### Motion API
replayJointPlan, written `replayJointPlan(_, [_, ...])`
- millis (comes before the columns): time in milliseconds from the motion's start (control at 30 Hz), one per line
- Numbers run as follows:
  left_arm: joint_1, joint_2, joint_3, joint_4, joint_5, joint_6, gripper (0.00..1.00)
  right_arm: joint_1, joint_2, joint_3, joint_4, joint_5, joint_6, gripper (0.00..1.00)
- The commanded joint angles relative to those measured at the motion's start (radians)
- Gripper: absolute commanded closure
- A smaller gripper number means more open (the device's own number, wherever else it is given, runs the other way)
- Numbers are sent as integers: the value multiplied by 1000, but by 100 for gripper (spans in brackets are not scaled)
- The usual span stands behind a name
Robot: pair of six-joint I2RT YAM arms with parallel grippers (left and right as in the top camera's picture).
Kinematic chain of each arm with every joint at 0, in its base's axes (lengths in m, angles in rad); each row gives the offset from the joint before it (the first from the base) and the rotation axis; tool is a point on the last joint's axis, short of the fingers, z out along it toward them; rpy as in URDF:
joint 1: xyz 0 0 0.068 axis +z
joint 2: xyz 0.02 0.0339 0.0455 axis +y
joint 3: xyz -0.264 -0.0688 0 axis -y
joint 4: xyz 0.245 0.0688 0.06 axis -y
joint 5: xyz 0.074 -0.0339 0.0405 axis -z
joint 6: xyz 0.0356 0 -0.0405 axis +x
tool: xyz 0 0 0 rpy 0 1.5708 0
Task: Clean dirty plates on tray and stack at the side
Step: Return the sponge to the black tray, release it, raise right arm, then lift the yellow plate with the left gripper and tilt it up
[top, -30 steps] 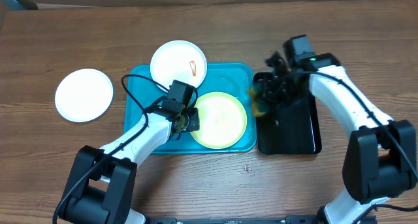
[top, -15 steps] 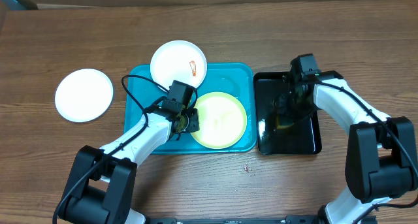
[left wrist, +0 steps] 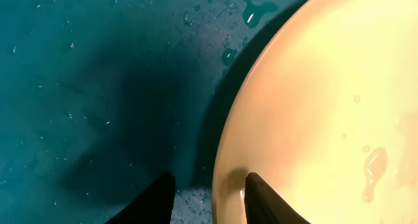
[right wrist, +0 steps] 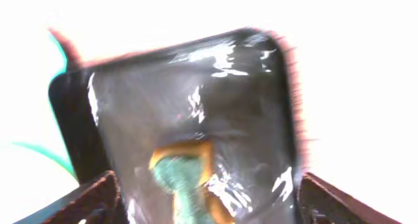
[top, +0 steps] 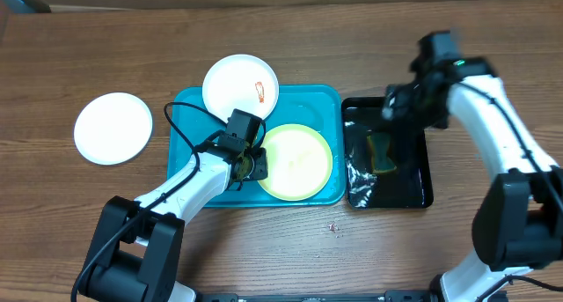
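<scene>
The yellow-green plate's rim is between the open fingers of my left gripper, so they would hold the plate if they closed now. My left gripper should close on the plate's rim.
The pale yellow-green plate lies in the near right part of the turquoise tray. A white plate with an orange-red smear rests on the tray's far rim. Another white plate sits on the table to the left. My left gripper is at the yellow-green plate's left edge. In the left wrist view it is open and straddles the rim, one finger over the wet plate, the other over the tray. My right gripper hangs open above the black tray, holding nothing.
A glossy black tray stands right of the turquoise one, wet, with a yellow-and-green sponge lying in it. In the right wrist view the sponge lies below the spread fingers. A few crumbs dot the table near the front.
My right gripper opened, left the sponge in the black tray and rose toward the far right. The left jaws widened a little at the plate's rim; that arm stayed put.
</scene>
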Motion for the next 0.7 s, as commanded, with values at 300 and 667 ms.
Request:
replayJointPlan(300, [1, -11, 22, -19, 8, 6, 96, -278, -13, 13, -17, 22, 41, 0])
replayJointPlan(667, [1, -79, 381, -335, -116, 10, 96, -297, -13, 13, -4, 22, 41, 0])
